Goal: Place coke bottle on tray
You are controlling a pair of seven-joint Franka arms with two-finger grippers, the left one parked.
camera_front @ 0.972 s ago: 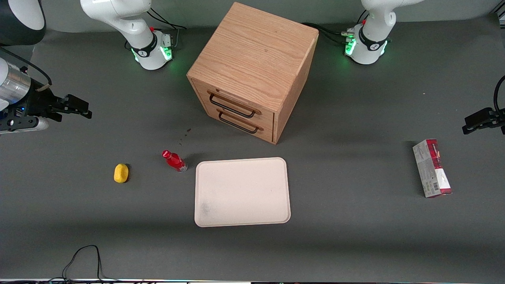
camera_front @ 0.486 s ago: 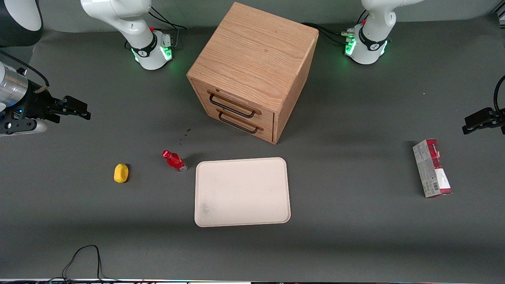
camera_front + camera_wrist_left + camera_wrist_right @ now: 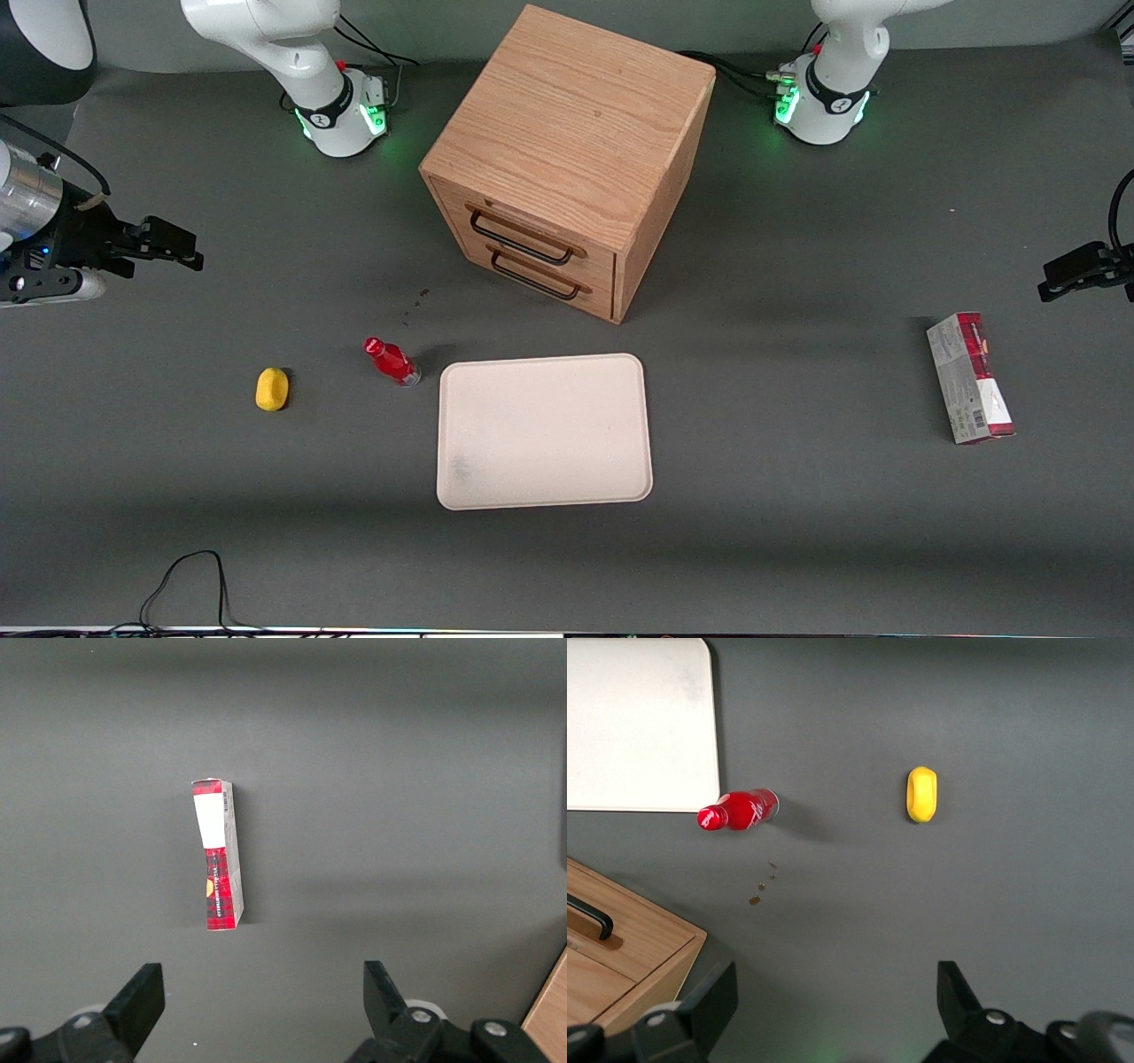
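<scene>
Next, my right gripper grabs the coke bottle by its red cap end [image 3: 374,346] to put it on the tray [image 3: 544,431].
The coke bottle [image 3: 392,361] is small and red with a red cap and a clear base. It stands on the grey table close beside the tray's corner that lies farthest from the front camera, toward the working arm's end; it also shows in the right wrist view [image 3: 738,810]. The tray [image 3: 544,431] is flat, cream-beige, with a grey smudge, and nothing is on it; its corner shows in the right wrist view [image 3: 638,722]. My right gripper [image 3: 168,244] hangs high above the table at the working arm's end, well away from the bottle. It is open and empty, fingers [image 3: 709,1001] wide apart.
A yellow lump [image 3: 272,389] lies on the table beside the bottle, toward the working arm's end. A wooden drawer cabinet [image 3: 567,159] with two black handles stands farther from the camera than the tray. A red-and-grey carton [image 3: 969,377] lies toward the parked arm's end.
My right gripper has hardly moved. The bottle, tray and other things have not moved.
</scene>
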